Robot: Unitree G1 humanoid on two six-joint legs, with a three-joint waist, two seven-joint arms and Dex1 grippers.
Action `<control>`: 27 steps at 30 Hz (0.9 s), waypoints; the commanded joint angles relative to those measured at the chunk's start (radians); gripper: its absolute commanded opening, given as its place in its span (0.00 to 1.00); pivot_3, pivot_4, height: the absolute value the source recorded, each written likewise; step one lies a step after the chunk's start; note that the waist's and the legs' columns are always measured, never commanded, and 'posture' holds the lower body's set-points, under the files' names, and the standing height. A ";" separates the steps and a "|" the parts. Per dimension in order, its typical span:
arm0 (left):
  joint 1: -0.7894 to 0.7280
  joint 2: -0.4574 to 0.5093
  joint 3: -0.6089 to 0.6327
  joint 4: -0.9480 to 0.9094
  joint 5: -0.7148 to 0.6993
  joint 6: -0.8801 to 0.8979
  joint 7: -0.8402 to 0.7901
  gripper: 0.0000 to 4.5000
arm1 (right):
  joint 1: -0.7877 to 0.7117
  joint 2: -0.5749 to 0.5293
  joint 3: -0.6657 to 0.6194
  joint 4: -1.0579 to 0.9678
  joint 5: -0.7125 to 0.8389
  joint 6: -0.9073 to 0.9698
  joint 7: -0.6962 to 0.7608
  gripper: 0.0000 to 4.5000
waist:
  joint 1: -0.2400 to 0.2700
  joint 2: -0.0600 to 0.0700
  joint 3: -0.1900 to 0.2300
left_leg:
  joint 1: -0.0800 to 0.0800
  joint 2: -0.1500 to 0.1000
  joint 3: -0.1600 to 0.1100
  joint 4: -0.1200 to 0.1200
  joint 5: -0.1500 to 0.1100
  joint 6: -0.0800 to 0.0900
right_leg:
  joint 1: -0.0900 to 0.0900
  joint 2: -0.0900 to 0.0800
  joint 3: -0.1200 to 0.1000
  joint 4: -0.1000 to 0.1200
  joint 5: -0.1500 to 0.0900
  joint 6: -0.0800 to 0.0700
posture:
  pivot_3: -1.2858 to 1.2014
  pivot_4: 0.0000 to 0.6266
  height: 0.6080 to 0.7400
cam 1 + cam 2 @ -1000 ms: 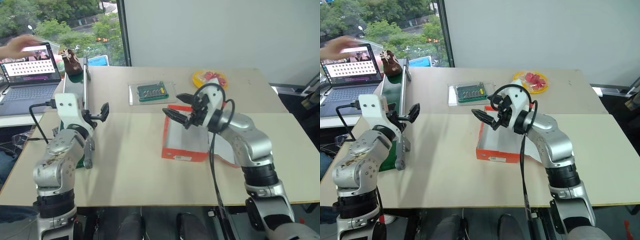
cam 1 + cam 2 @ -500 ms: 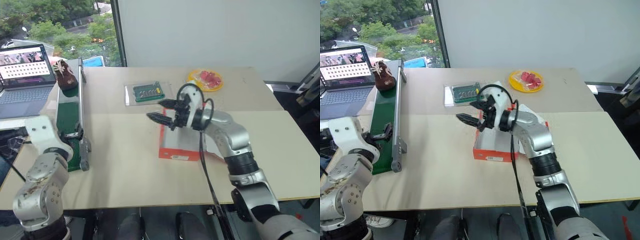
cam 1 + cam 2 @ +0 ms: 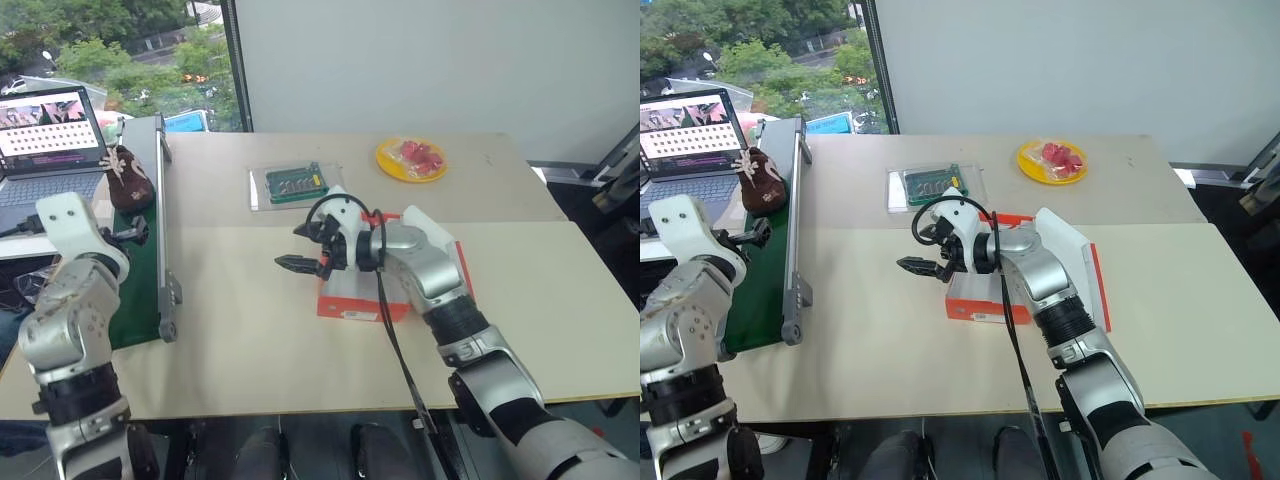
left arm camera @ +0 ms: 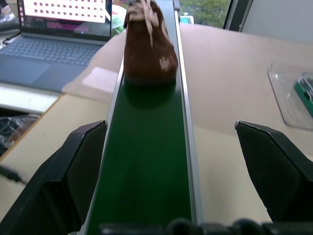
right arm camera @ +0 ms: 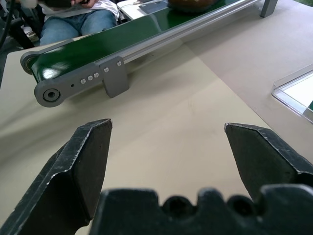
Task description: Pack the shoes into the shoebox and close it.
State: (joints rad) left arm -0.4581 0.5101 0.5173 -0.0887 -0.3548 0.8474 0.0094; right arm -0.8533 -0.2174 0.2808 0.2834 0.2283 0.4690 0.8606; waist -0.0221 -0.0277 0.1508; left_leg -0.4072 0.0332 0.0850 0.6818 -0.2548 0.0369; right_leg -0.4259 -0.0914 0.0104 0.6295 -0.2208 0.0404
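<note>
I need to lower my left gripper about 4 cm and move it about 3 cm toward the brown shoe before I close it. My gripper's fingers stop short of the shoe in the left wrist view, so they would miss it if I closed now.
One dark brown shoe (image 3: 128,180) with pale laces stands on the green conveyor belt (image 3: 138,290) at the table's left; the left wrist view has this shoe (image 4: 146,46) straight ahead on the belt (image 4: 146,161). My left gripper (image 4: 171,161) hangs open over the belt, short of the shoe, nothing between its fingers. The orange-red shoebox (image 3: 975,305) sits mid-table with its white-lined lid (image 3: 1072,262) lying open to the right; my right arm hides most of its inside. My right gripper (image 3: 297,247) is open and empty, just left of the box, pointing toward the belt.
A laptop (image 3: 50,135) stands beyond the belt at far left. A clear tray with a green board (image 3: 295,185) and a yellow plate of red pieces (image 3: 410,158) lie behind the box. A seated person's legs (image 5: 73,22) appear past the belt's near end (image 5: 73,83).
The shoe rode the belt toward me. My left gripper swung left over the belt; my right gripper moved left and down past the box's left edge. The hand by the laptop is gone.
</note>
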 commanded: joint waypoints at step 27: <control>-0.085 0.026 0.035 0.329 -0.062 -0.082 -0.107 0.44 | 0.042 -0.068 -0.067 -0.203 0.013 0.071 -0.048 1.00 | 0.014 -0.001 0.000 | 0.000 0.001 -0.001 -0.002 0.001 -0.001 | -0.001 -0.001 -0.002 0.001 0.000 -0.001 | 0.52 0.24 1.00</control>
State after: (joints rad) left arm -0.5422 0.5451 0.5501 0.2703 -0.3971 0.7614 -0.1000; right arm -0.7975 -0.2830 0.2417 0.1340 0.2195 0.5341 0.8068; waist -0.0084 -0.0285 0.1510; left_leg -0.4068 0.0337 0.0839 0.6804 -0.2537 0.0355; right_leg -0.4259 -0.0931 0.0082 0.6300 -0.2204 0.0397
